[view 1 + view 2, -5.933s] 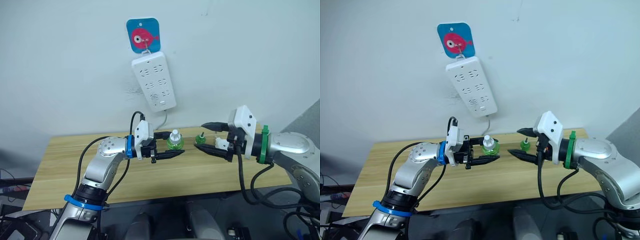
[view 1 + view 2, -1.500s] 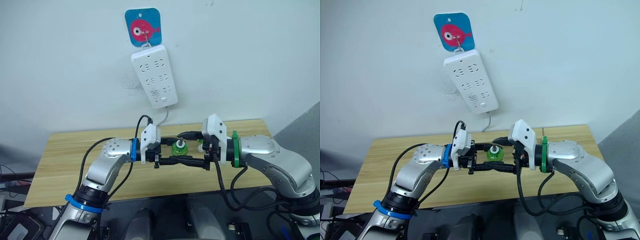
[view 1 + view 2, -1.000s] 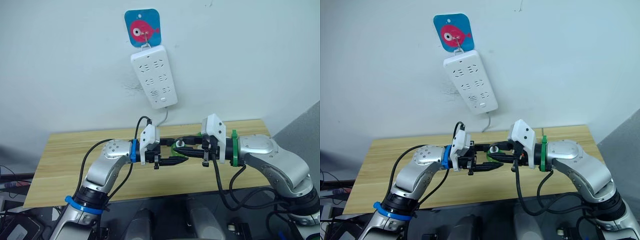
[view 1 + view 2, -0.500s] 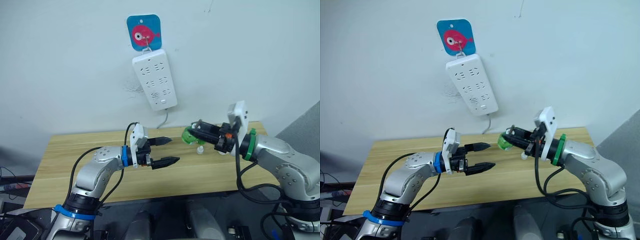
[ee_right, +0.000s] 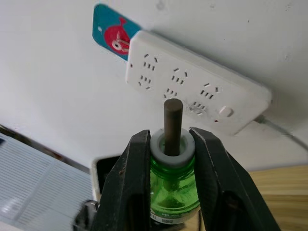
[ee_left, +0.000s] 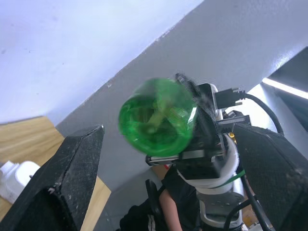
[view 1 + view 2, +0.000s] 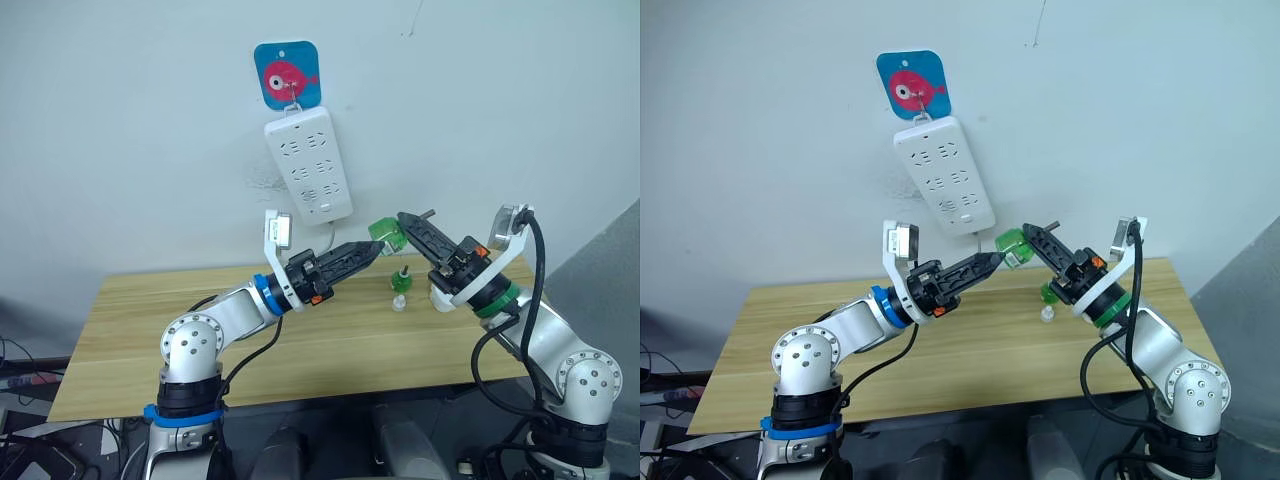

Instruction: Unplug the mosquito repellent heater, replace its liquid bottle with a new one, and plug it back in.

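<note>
The green liquid bottle has to go neck first into the white heater [image 7: 442, 298], so my left gripper next needs to grab the bottle by its round green body [image 7: 386, 235].
My right gripper [image 7: 403, 222] is shut on the white neck of a green liquid bottle [image 7: 383, 232], held up in the air in front of the wall. The bottle's dark wick [image 5: 172, 118] sticks out past the fingers. My left gripper [image 7: 371, 249] points up at the bottle's round green base [image 6: 156, 115] from just below. It is open, its fingers [image 6: 72, 183] spread wide and apart from the bottle. A second green bottle [image 7: 400, 280] stands on the wooden table [image 7: 150, 340]. Beside it lies a small white plastic piece [image 7: 398, 303], apparently a bottle cap.
A long white power strip [image 7: 308, 165] hangs on the wall from a blue fish hook [image 7: 287, 72], with nothing plugged into its sockets. Its cable [image 7: 327, 236] drops behind the table. The table's right end lies under my right arm.
My right gripper has lifted the green bottle higher and tilted it toward the wall. My left gripper has swung up from level over the table to point at the bottle's base.
</note>
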{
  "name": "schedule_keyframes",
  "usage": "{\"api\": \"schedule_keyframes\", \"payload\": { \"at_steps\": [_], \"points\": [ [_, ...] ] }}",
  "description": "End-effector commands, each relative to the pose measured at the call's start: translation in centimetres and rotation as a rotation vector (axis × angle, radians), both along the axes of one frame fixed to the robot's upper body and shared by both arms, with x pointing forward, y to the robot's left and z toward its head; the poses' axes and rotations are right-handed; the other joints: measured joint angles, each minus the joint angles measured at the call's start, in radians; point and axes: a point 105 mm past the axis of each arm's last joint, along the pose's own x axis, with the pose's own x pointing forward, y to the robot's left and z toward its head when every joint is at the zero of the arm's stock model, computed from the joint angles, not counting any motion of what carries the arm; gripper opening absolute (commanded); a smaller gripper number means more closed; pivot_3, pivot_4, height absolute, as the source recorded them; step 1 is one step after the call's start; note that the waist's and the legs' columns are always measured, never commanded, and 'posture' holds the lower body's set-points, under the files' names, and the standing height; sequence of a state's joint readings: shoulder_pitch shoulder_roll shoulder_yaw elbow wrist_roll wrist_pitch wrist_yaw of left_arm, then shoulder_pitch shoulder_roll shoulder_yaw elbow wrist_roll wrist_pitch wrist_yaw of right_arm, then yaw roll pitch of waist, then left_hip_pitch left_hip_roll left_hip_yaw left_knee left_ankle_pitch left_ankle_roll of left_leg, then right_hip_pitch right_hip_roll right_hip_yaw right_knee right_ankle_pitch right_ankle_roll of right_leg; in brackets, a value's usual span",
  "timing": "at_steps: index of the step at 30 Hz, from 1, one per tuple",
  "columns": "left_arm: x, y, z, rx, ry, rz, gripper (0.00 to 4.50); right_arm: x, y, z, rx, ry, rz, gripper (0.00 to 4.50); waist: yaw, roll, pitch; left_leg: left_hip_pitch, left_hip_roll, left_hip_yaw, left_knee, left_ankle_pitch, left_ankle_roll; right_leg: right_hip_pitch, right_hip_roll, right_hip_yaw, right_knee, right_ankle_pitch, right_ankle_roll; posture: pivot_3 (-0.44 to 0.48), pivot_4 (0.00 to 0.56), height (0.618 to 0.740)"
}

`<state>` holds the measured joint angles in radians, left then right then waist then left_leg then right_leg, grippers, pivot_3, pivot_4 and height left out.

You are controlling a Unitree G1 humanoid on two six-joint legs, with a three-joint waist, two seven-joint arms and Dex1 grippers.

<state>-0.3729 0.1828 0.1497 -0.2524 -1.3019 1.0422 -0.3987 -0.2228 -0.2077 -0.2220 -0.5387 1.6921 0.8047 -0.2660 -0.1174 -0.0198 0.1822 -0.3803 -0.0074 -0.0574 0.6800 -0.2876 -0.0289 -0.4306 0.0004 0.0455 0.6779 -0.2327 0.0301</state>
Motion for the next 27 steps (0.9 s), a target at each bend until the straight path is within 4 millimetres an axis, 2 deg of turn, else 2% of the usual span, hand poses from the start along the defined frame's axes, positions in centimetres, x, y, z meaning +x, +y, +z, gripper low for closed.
{"api": "schedule_keyframes", "payload": {
  "at_steps": [1, 7, 14, 17, 22, 27],
  "points": [
    [0.0, -0.4, 1.4, -0.056, -0.008, -0.022, 4.50, -0.7, 0.6, 1.1, 0.041, -0.013, 0.032, 0.84, 0.000, 0.000, 0.000, 0.000, 0.000, 0.000, 0.000, 0.000, 0.000, 0.000, 0.000, 0.000, 0.000, 0.000, 0.000, -0.177, 0.122, 0.740],
    [0.3, -1.0, 2.1, -0.085, 0.006, -0.036, 4.50, -1.0, 1.3, 1.3, 0.048, -0.008, 0.060, 0.84, 0.001, 0.000, -0.001, 0.000, 0.000, 0.001, 0.000, 0.000, 0.000, 0.000, 0.001, 0.000, 0.000, 0.000, 0.000, -0.178, 0.123, 0.740],
    [0.1, -1.0, 1.9, -0.090, 0.025, -0.057, 4.50, -1.3, 1.7, 1.4, 0.055, -0.007, 0.077, 0.84, 0.000, 0.000, -0.001, 0.000, 0.000, 0.002, 0.000, 0.000, 0.000, 0.000, 0.001, 0.001, 0.000, 0.000, 0.000, -0.184, 0.123, 0.740],
    [0.1, -0.8, 1.8, -0.091, 0.031, -0.056, 3.90, -1.5, 1.9, 1.4, 0.061, -0.003, 0.085, 0.84, 0.000, 0.000, -0.002, 0.000, 0.000, 0.002, 0.000, 0.000, 0.000, 0.000, 0.001, 0.001, -0.001, 0.000, 0.000, -0.184, 0.118, 0.740],
    [0.2, -0.7, 1.9, -0.111, 0.041, -0.053, 2.40, -1.6, 2.2, 1.5, 0.079, 0.002, 0.097, 0.84, 0.001, 0.000, -0.005, 0.000, 0.000, 0.002, 0.000, 0.000, 0.000, 0.000, 0.001, 0.001, -0.001, 0.000, 0.000, -0.180, 0.113, 0.740],
    [0.1, -0.6, 2.0, -0.120, 0.048, -0.059, 2.33, -1.7, 2.5, 1.5, 0.088, 0.001, 0.106, 0.84, 0.001, 0.000, -0.008, 0.000, 0.000, 0.002, 0.000, 0.000, 0.000, 0.000, 0.001, 0.001, -0.001, 0.000, 0.000, -0.177, 0.112, 0.740]
  ]
}}
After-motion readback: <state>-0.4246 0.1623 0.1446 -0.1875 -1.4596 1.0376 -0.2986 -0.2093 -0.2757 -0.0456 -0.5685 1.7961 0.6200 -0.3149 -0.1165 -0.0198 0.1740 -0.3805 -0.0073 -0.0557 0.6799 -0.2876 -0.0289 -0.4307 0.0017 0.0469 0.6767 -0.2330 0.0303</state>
